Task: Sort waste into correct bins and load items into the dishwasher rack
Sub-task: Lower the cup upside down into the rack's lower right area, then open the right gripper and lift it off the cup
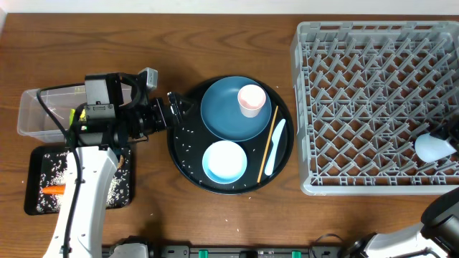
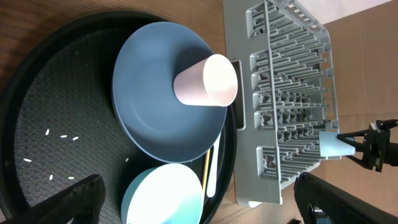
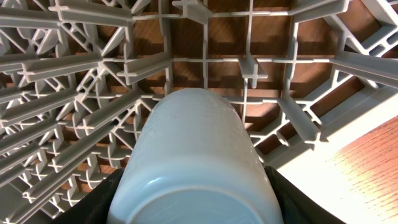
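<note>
My right gripper releases the light-blue cup now, since the light-blue cup's far end sits down among the rack's grey wires.
The grey dishwasher rack stands at the right. My right gripper is shut on the light-blue cup low over the rack's near right part. In the right wrist view the cup fills the space between the black fingers. My left gripper is open at the round tray's left rim. The dark-blue plate carries the pale-pink cup, standing upright. The light-blue bowl, pale-blue utensil and chopstick lie on the tray. Rice grains dot it.
The round black tray sits mid-table. At far left the clear tub stands behind the shallow black tray, which holds rice and a carrot. My left arm crosses that tray's right side.
</note>
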Robot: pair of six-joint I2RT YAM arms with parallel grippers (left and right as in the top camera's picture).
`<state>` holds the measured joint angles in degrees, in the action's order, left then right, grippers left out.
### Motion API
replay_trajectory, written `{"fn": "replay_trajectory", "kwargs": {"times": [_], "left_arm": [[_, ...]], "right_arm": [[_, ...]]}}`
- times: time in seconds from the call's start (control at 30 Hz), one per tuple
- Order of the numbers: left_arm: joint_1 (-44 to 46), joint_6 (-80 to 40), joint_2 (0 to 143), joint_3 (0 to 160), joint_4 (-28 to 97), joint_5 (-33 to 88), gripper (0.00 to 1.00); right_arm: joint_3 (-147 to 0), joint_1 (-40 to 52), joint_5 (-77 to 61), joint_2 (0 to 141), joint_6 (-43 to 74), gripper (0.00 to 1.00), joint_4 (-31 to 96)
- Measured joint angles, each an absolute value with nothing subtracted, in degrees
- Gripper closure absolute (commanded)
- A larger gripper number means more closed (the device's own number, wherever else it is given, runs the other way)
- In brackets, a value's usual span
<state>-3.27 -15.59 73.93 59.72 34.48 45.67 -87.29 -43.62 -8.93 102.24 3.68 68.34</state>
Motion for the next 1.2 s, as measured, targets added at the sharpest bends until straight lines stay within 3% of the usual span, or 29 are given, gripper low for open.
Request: {"fn": "replay_trajectory", "kwargs": {"times": [0.13, 0.27, 0.4, 0.53, 0.67, 0.93, 1.2], "left_arm": [[-3.3, -15.6, 73.9, 59.7, 34.5, 45.6, 0.02], [-3.3, -15.6, 73.9, 59.7, 34.5, 45.6, 0.02], [-3.3, -15.6, 73.9, 59.7, 34.5, 45.6, 0.02], [-3.3, -15.6, 73.9, 59.7, 34.5, 45.7, 0.02], [-3.3, -15.6, 73.9, 59.7, 34.5, 45.6, 0.02], [-3.3, -15.6, 73.9, 59.7, 34.5, 45.6, 0.02], [-3.3, -15.6, 73.9, 59.7, 34.5, 45.7, 0.02]], "right_arm": [[-87.3, -43.6, -8.9, 102.2, 3.7, 0.98, 68.4], [-87.3, -43.6, -8.7, 102.2, 3.7, 0.71, 68.1], [-87.1, -43.5, -8.3, 102.2, 3.7, 0.57, 67.8], [-86.9, -43.0, -8.0, 102.2, 3.7, 0.53, 67.8], [-86.8, -42.4, -7.6, 102.2, 3.7, 0.28, 67.9], [-86.6, -42.4, -6.8, 102.2, 3.8, 0.03, 68.2], [-86.5, -42.4, -12.6, 102.2, 3.8, 0.01, 67.6]]}}
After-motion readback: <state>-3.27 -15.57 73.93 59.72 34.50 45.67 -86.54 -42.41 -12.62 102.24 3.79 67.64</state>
